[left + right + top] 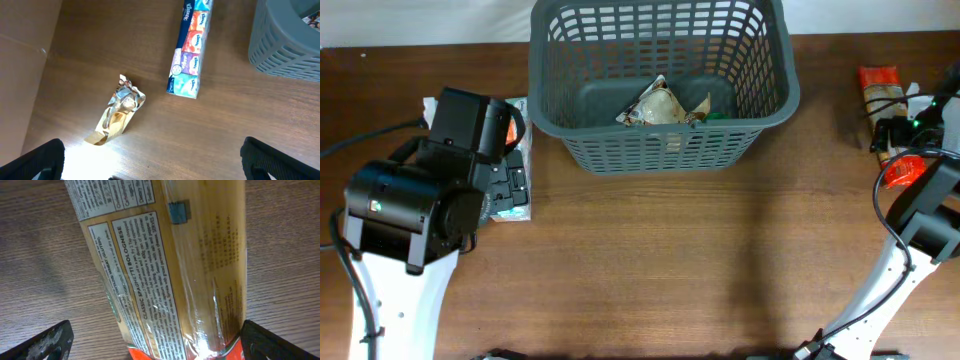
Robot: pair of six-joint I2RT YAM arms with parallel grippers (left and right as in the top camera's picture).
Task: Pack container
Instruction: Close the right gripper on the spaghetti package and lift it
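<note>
My right gripper should next grab the spaghetti packet (165,265) across its narrow width by its long sides, near the red end. Then it can lay the packet lengthwise into the container.
The dark grey container (775,105) stands at the back centre, with a crumpled foil wrapper (660,105) inside. Its corner shows in the left wrist view (290,45). My left gripper (150,165) is open and empty above the table. It is short of a gold wrapper (120,110) and a tissue pack (189,50). My right gripper (160,345) is open, with its fingers on either side of a spaghetti packet (165,265). The packet lies flat on the table at the far right (878,85).
In the overhead view the tissue pack (515,205) lies left of the container, partly under my left arm (410,200). My right arm (930,210) stands at the right edge. Bare wood lies in front of the container.
</note>
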